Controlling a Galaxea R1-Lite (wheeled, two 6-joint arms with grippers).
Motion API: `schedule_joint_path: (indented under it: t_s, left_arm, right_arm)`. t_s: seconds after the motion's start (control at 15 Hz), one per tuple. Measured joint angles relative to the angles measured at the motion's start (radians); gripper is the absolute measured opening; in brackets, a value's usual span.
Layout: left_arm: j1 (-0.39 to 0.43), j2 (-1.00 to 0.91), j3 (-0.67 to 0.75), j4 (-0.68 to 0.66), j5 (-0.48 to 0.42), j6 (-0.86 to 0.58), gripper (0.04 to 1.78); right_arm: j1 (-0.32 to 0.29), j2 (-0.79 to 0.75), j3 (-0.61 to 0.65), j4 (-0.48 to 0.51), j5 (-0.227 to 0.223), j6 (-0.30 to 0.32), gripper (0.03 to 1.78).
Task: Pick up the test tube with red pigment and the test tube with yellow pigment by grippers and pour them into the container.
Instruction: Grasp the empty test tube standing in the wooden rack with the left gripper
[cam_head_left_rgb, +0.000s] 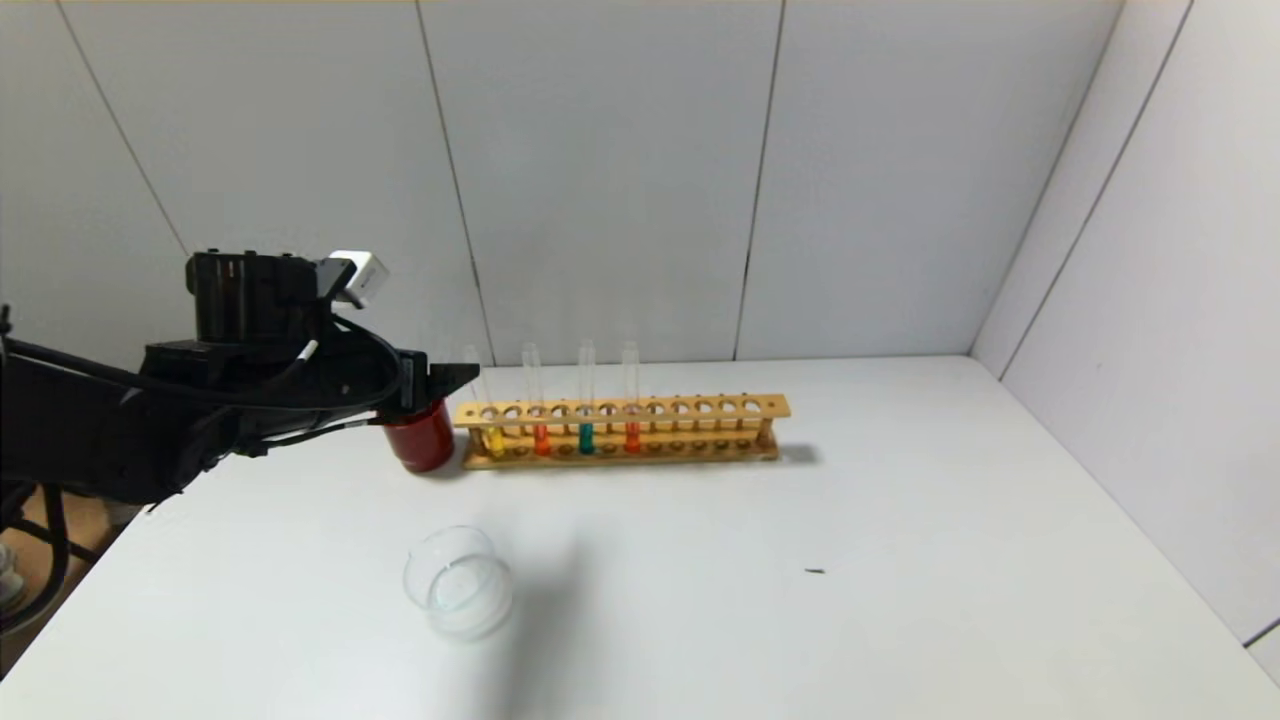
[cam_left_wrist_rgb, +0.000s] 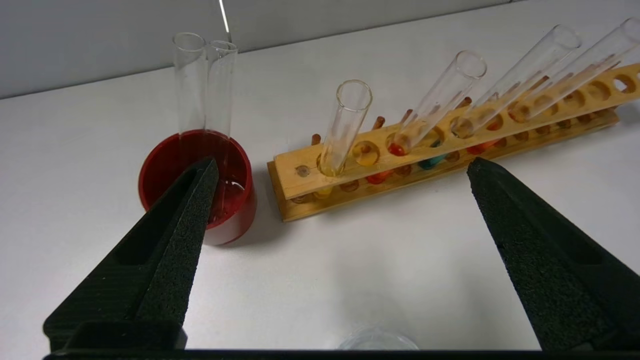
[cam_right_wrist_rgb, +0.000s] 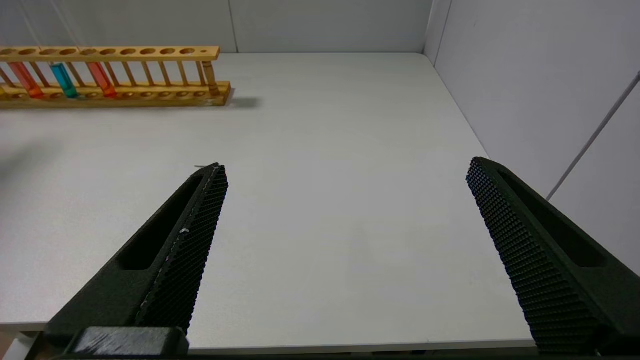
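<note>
My left gripper takes hold of the yellow-pigment tube by its exposed upper end (cam_head_left_rgb: 481, 385) next. The wooden rack (cam_head_left_rgb: 700, 410) surrounds the tube's lower part.
A wooden rack (cam_head_left_rgb: 700, 410) at the back of the table holds the yellow-pigment tube (cam_head_left_rgb: 493, 438) at its left end, then an orange-red tube (cam_head_left_rgb: 541, 438), a teal tube and a second orange-red tube (cam_head_left_rgb: 632, 436). The clear glass dish (cam_head_left_rgb: 458, 582) sits in front, nearer me. My left gripper (cam_head_left_rgb: 445, 385) hovers open and empty just left of the rack, above the red cup. In the left wrist view its fingers (cam_left_wrist_rgb: 190, 225) spread wide before the yellow tube (cam_left_wrist_rgb: 345, 125) and the nearest red tube (cam_left_wrist_rgb: 435, 107). My right gripper (cam_right_wrist_rgb: 345, 167) is open and empty over the table's near right edge.
An opaque dark red cup (cam_head_left_rgb: 420, 440) stands left of the rack with two empty glass tubes (cam_left_wrist_rgb: 205, 85) in it. White walls close the back and the right side. The rack (cam_right_wrist_rgb: 150, 92) shows far off in the right wrist view.
</note>
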Motion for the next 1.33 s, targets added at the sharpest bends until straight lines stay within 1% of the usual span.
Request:
schedule_joint_path:
  t_s: [0.27, 0.47, 0.67, 0.8, 1.07, 1.2, 1.33]
  left_arm:
    - [-0.022, 0.094, -0.025, -0.043, 0.021, 0.001, 1.75]
    - [-0.028, 0.164, -0.076, -0.046, 0.036, -0.003, 1.75]
    - [-0.03, 0.234, -0.15, -0.046, 0.038, -0.06, 1.75]
    - [-0.029, 0.272, -0.188, -0.046, 0.04, -0.071, 1.75]
    - [-0.029, 0.314, -0.221, -0.046, 0.041, -0.072, 1.74]
    - [-0.029, 0.322, -0.227, -0.047, 0.043, -0.072, 1.65]
    - [-0.029, 0.324, -0.233, -0.047, 0.044, -0.07, 1.44]
  right_arm:
    - [0.0, 0.0, 0.0, 0.0, 0.0, 0.0, 1.75]
    - [0.0, 0.0, 0.0, 0.0, 0.0, 0.0, 1.75]
    - [0.0, 0.0, 0.0, 0.0, 0.0, 0.0, 1.75]
    - [0.0, 0.0, 0.0, 0.0, 0.0, 0.0, 1.75]
    - [0.0, 0.0, 0.0, 0.0, 0.0, 0.0, 1.75]
    - [0.0, 0.0, 0.0, 0.0, 0.0, 0.0, 1.75]
    - [0.0, 0.0, 0.0, 0.0, 0.0, 0.0, 1.75]
